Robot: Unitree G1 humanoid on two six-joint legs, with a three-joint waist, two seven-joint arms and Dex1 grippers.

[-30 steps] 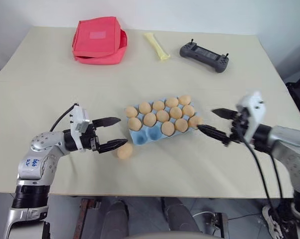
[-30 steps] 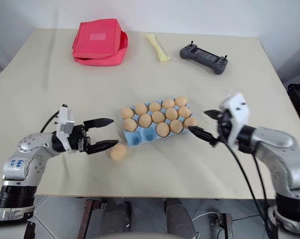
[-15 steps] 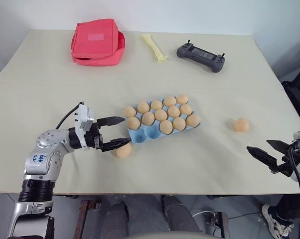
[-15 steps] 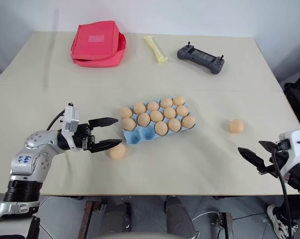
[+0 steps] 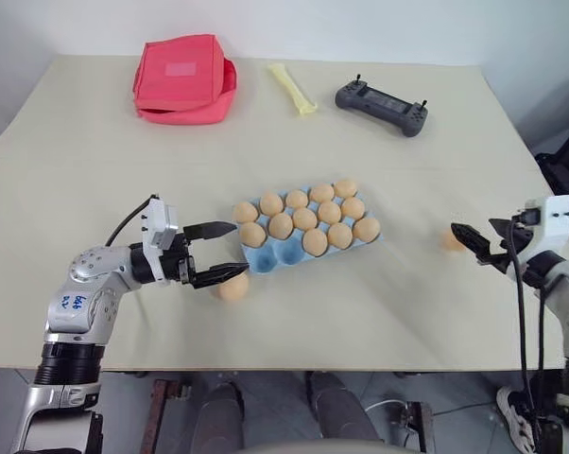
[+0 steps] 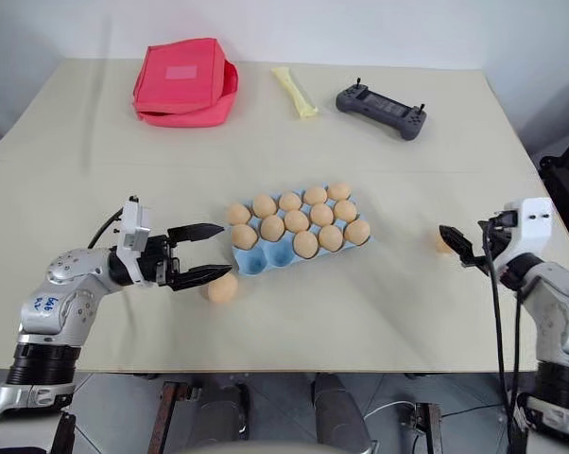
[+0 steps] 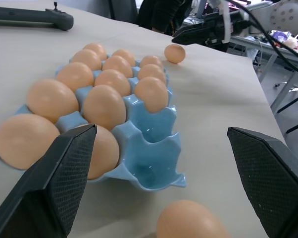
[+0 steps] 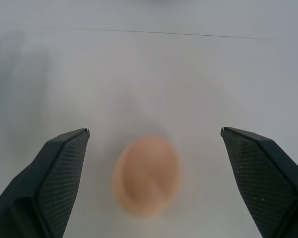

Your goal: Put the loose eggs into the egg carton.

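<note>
The right gripper's fingers would miss the loose egg if they closed now, because they are still too high above the egg. The right gripper should lower about 3 cm first, then close on it.
The light blue egg carton point(image 5: 266, 254) lies mid-table, holding several eggs, with two cups at its near left end bare. One loose egg point(image 5: 233, 287) rests on the table just left of the carton's near corner. My left gripper point(image 5: 240, 250) is open and level, its lower finger just over that egg. A second loose egg point(image 6: 441, 242) lies far to the right. My right gripper point(image 5: 473, 230) is open and pointed at it; in the right wrist view the egg point(image 8: 146, 176) sits on the table ahead of the spread fingers point(image 8: 55, 168).
A red fabric pouch point(image 5: 183, 78) sits at the back left. A pale yellow strip point(image 5: 296, 90) and a black handheld controller point(image 5: 382, 105) lie at the back. The table's right edge is close behind the right gripper.
My right gripper left the carton's right end, swung out to the right, dipped toward the front edge, and now sits at the right-hand egg. The left gripper held still.
</note>
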